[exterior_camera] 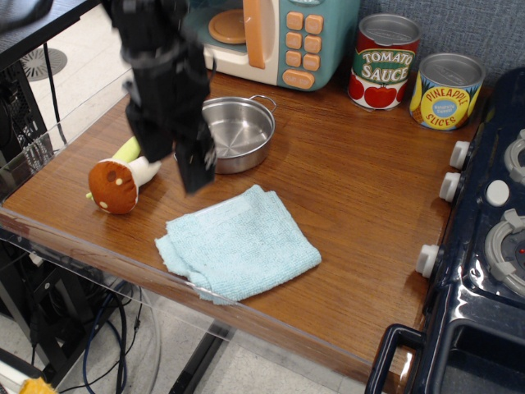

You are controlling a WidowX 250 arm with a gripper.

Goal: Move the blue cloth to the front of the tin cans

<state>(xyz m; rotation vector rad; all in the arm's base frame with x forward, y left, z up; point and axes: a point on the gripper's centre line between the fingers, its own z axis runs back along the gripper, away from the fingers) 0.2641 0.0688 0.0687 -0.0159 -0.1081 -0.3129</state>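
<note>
My gripper will press down on the cloth (238, 244) with its fingers apart next, to slide it over the table to the front of the tin cans.
The blue cloth (238, 244), pale and fuzzy, lies folded near the table's front edge. The tin cans stand at the back right: the red-and-green Tomato Sauce can (385, 61) and the shorter yellow-and-blue Pineapple Slices can (445, 91). My black gripper (169, 164) hangs open and empty just above and behind the cloth's back left corner, not touching it. It hides the left side of the steel pan.
A steel pan (239, 131) sits behind the cloth. A toy mushroom (119, 181) lies at the left. A toy microwave (275, 37) stands at the back. A dark toy stove (484, 246) fills the right side. The table's front edge (123, 263) is close to the cloth.
</note>
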